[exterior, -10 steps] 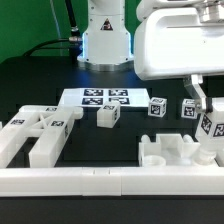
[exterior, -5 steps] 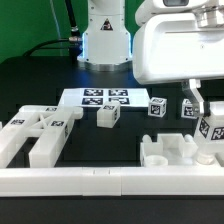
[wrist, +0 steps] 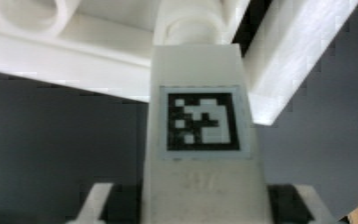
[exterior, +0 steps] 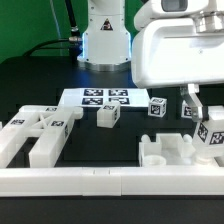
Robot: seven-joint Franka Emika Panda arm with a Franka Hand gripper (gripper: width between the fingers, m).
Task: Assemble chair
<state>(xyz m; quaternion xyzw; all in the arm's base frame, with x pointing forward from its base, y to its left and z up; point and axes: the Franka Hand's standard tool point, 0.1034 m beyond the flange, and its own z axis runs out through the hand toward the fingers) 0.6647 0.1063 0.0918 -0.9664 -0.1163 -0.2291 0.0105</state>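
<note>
The far end of the leg bar meets the white seat block (exterior: 170, 150) (wrist: 131, 30), so the robot's gripper should open.
My gripper (exterior: 204, 120) is shut on a white leg bar (exterior: 212, 136) that carries a square tag. It holds the bar roughly upright at the exterior view's right, over the far right end of the white seat block (exterior: 170, 150). The bar's lower end is at the block's edge; I cannot tell whether it is seated. In the wrist view the leg bar (wrist: 202, 120) fills the middle and runs out between my two fingers (wrist: 101, 205), with white chair parts (wrist: 78, 50) beyond it.
Several white slabs and bars (exterior: 35, 130) lie at the exterior view's left. A small tagged block (exterior: 108, 115) sits mid-table, and two more (exterior: 157, 107) stand behind the seat block. The marker board (exterior: 105, 97) lies in front of the robot base (exterior: 105, 40). A long white rail (exterior: 100, 182) borders the front.
The gripper and the leg bar have sunk slightly toward the seat block's right end. Nothing else has moved.
</note>
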